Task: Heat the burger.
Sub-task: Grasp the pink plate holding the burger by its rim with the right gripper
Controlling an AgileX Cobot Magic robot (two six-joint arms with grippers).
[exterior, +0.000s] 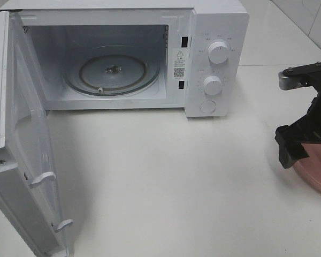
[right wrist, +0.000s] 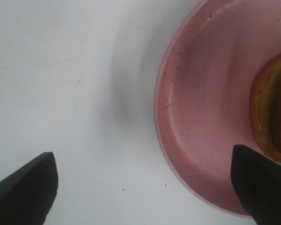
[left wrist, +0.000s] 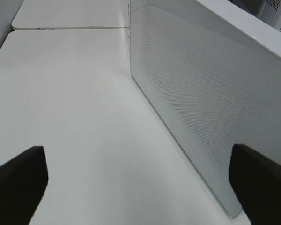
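Note:
My right gripper pinches the wide pink plate by its raised rim next, since the burger sits loose on it.
The burger shows only in the right wrist view, as a golden-brown bun edge with green and red filling. It lies on the pink plate. My right gripper is open above the plate's rim, with one finger over the table and the other over the plate near the burger. In the high view the right gripper hangs over the plate at the right edge and hides the burger. My left gripper is open and empty beside the outer face of the microwave door.
The white microwave stands at the back with its door swung wide open to the left. Its glass turntable is bare. Two knobs sit on its right panel. The white table spreads in front.

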